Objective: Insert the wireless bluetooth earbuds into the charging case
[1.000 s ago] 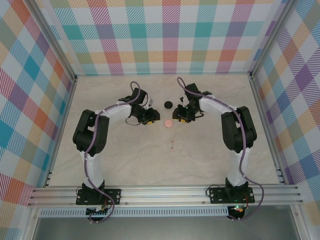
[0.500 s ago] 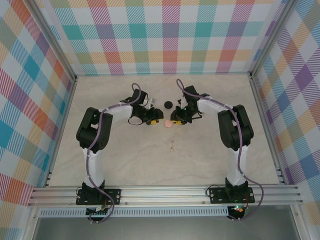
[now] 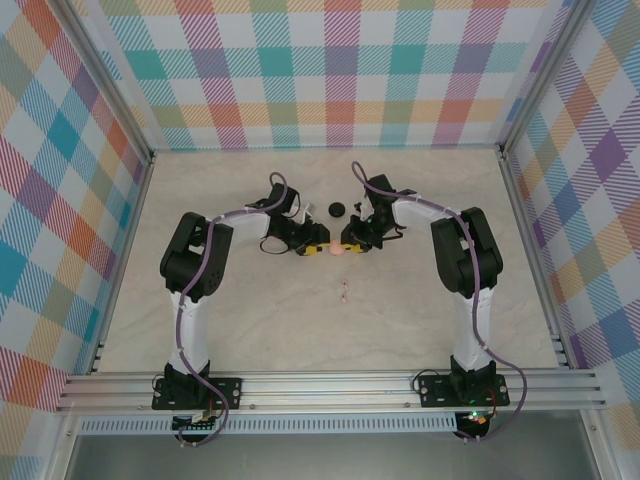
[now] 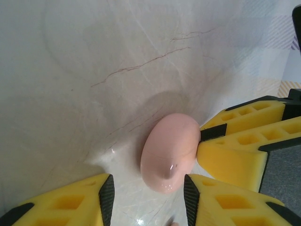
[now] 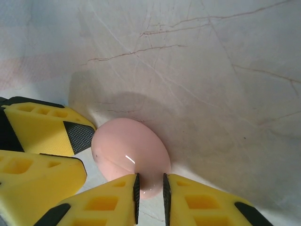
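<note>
Next, my left gripper grabs the charging case (image 3: 335, 249) by the half facing my left gripper. The opposite half stays free to open for inserting earbuds.
The round pink charging case (image 3: 335, 249) lies shut on the table between both grippers. My left gripper (image 4: 148, 200) is open and straddles the case (image 4: 170, 150), which sits close to its right pad. My right gripper (image 5: 150, 193) comes from the other side, its jaws narrowed onto the near rim of the case (image 5: 129, 153), with both pads against it. Two pale pink earbuds (image 3: 345, 291) lie on the table nearer the arm bases. A round black case (image 3: 336, 208) lies behind the grippers.
The right gripper's yellow fingers (image 4: 235, 141) press against the case's right side in the left wrist view. The left gripper's fingers (image 5: 47, 134) stand left of the case in the right wrist view. Marble tabletop (image 3: 250, 320) spreads around, bounded by checked walls (image 3: 340, 70).
Both grippers have moved inward and met at the pink case. The right jaws have narrowed from wide open onto the case's rim. The case has not visibly shifted.
</note>
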`<state>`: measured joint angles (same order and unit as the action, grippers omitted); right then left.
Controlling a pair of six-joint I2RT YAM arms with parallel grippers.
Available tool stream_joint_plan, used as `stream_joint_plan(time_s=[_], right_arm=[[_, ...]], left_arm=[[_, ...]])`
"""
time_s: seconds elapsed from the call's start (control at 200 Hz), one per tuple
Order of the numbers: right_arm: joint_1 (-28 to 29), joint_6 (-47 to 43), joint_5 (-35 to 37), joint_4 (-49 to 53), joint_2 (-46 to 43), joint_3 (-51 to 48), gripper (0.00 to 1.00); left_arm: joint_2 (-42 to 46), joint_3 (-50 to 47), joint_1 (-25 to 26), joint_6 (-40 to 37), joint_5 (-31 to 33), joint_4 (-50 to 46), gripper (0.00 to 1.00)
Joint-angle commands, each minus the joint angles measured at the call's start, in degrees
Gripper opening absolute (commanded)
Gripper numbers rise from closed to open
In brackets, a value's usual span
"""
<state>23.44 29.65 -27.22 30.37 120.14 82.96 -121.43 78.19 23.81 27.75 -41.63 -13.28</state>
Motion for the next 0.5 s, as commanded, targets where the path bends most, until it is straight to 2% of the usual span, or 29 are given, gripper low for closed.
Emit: stream_joint_plan(time_s=[0.0, 0.495], right_arm=[[0.29, 0.35, -0.76, -0.27, 0.97, -0.16, 0.23], [0.29, -0.13, -0.73, -0.13, 1.17, -0.43, 0.21]], left_arm=[[-2.2, 1.78, 1.26, 0.8, -1.82, 0.27, 0.44], [-4.17, 2.66, 2.91, 4.42, -4.13, 4.19, 0.39]])
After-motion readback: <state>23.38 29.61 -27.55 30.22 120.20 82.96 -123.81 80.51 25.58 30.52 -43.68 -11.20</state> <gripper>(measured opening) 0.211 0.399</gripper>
